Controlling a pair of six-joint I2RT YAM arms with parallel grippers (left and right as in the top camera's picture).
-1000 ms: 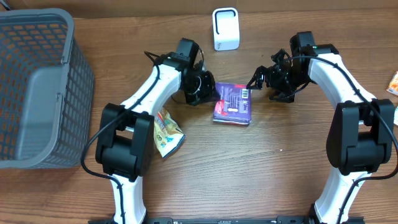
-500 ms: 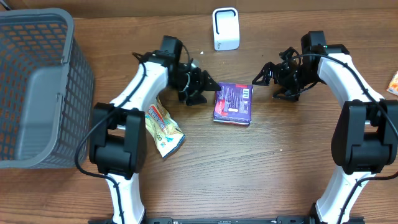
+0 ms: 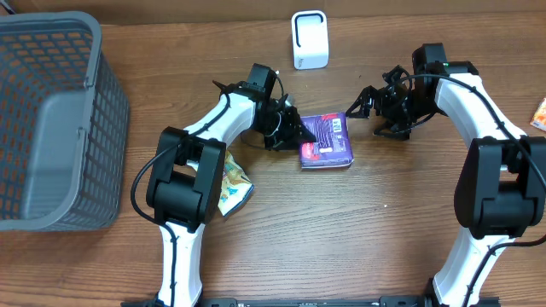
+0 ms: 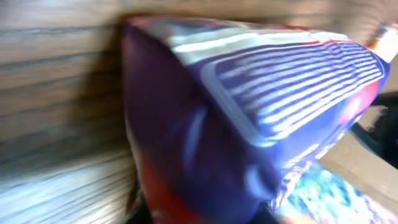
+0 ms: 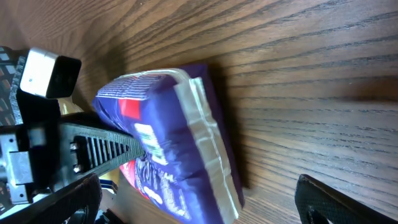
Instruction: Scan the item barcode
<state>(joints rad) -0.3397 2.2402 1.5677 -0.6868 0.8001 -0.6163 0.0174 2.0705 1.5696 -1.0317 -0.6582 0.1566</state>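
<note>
I should next grab the purple packet by its sealed end (image 3: 345,140) (image 5: 213,146) with my right gripper. The white print then stays uncovered to scan the barcode.
The item, a purple packet (image 3: 328,141) with white print and a red patch, lies on the wooden table in front of the white scanner (image 3: 309,39). My left gripper (image 3: 298,134) is at the packet's left edge and closing on it. In the left wrist view the packet (image 4: 249,112) fills the blurred frame and hides the fingers. My right gripper (image 3: 365,111) hangs open just right of the packet without touching it. Seen from the right wrist, the packet (image 5: 168,137) lies ahead of the right gripper (image 5: 199,211), sealed end toward the camera, and the left arm's ribbed finger (image 5: 99,148) reaches onto it.
A grey mesh basket (image 3: 51,119) fills the left side. A yellow-blue snack packet (image 3: 232,183) lies partly under the left forearm. Part of an orange packet (image 3: 539,113) shows at the right edge.
The left gripper opened, pulled back to the left, then returned and is closing on the packet's left edge. The packet shifted a little to the right. The right gripper drew slightly away and stayed open.
</note>
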